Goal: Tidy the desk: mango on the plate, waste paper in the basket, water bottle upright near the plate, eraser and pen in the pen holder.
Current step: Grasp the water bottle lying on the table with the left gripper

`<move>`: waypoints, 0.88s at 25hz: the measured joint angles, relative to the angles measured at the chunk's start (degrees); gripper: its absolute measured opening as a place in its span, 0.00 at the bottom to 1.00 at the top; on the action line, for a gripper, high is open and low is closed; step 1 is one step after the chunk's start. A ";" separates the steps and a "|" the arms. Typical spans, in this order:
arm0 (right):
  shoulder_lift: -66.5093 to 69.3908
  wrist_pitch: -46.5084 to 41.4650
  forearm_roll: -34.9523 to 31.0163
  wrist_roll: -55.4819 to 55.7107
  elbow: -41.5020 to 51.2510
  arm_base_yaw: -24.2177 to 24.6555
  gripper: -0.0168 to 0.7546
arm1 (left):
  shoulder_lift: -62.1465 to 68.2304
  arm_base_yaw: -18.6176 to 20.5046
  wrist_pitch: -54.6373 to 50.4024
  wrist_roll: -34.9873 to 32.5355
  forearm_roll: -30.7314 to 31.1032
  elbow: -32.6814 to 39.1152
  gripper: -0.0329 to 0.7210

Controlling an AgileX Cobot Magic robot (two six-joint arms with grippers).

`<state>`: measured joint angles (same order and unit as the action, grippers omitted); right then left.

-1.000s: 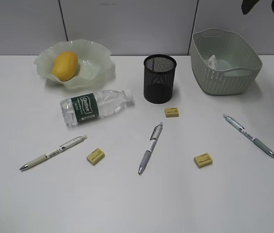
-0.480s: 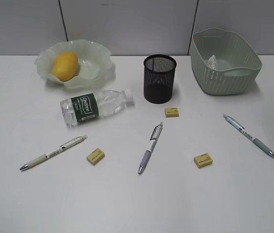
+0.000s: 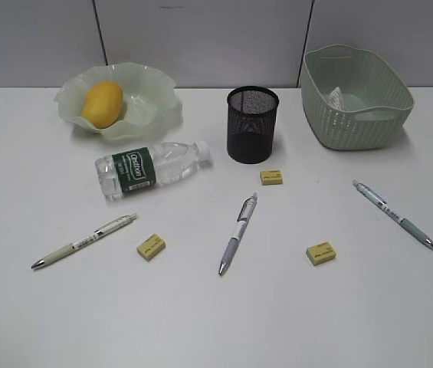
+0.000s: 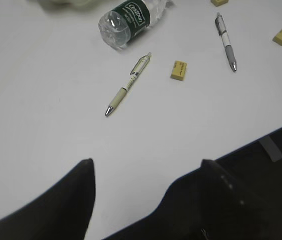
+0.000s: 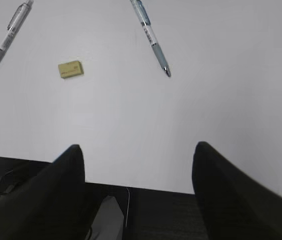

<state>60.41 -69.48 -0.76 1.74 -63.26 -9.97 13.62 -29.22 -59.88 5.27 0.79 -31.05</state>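
Note:
I will next grab the water bottle with my left gripper, by its labelled body (image 3: 135,170). Then my left gripper will stand the bottle upright near the plate (image 3: 155,115).
The mango (image 3: 102,104) lies in the wavy-rimmed plate (image 3: 155,115) at the back left of the desk (image 3: 216,322). The waste paper (image 3: 336,97) lies inside the basket (image 3: 354,126) at the back right. The water bottle (image 3: 149,168) lies on its side in front of the plate; it also shows in the left wrist view (image 4: 131,20). The pen holder (image 3: 252,124) stands in the middle. Three pens (image 3: 84,241) (image 3: 237,233) (image 3: 394,214) and three yellow erasers (image 3: 151,247) (image 3: 271,177) (image 3: 320,253) lie scattered. My left gripper (image 4: 145,162) and right gripper (image 5: 137,147) are open and empty near the desk's front edge.
Grey wall panels stand behind the desk. The desk's front edge and dark floor show in both wrist views (image 5: 145,210). Neither arm shows in the exterior view.
The dark arm at the top right of the exterior view has withdrawn out of frame. Nothing on the desk has moved.

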 joint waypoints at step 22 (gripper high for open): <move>-45.52 -0.20 0.00 0.20 23.11 0.00 0.71 | 0.00 0.00 0.00 0.00 0.11 0.00 0.70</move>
<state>14.90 -69.67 -0.76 1.94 -40.15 -9.97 13.62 -29.22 -59.88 5.27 0.90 -31.05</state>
